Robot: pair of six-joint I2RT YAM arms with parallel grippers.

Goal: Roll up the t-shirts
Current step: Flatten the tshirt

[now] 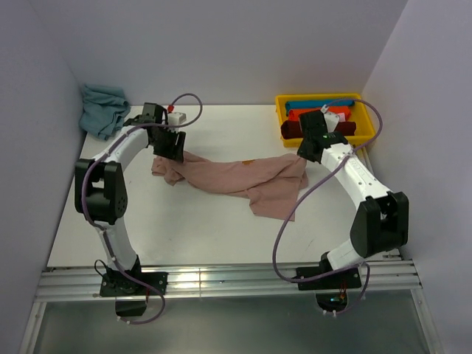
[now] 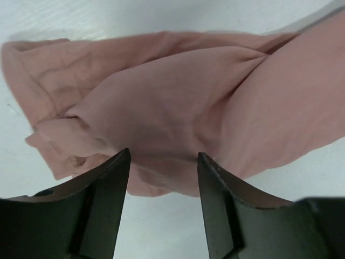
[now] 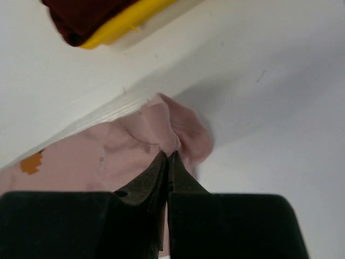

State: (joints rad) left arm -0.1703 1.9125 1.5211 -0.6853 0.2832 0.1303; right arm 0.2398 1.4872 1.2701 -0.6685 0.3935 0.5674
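Observation:
The dusty pink t-shirt (image 1: 236,177) needs to be stretched and spread for rolling. My left gripper should next grab it by its bunched end (image 1: 169,168), opposite the fold that my right gripper is pinching.
A dusty pink t-shirt (image 1: 236,177) lies crumpled and stretched across the middle of the table, with a small orange-brown print (image 1: 248,162) facing up. Its bunched left end (image 2: 161,102) lies just beyond my left gripper (image 2: 163,154). That gripper is open, with part of the shirt showing between its fingers. My right gripper (image 3: 171,154) is shut on a pinched fold at the shirt's right end, near the print (image 3: 31,163). In the top view the left gripper (image 1: 171,147) hangs over the shirt's left end and the right gripper (image 1: 306,151) over its right end.
A crumpled blue t-shirt (image 1: 103,109) lies at the back left corner. A yellow bin (image 1: 280,110) at the back right holds rolled blue, red and dark red cloths. Its corner (image 3: 129,24) is close behind my right gripper. Walls enclose three sides.

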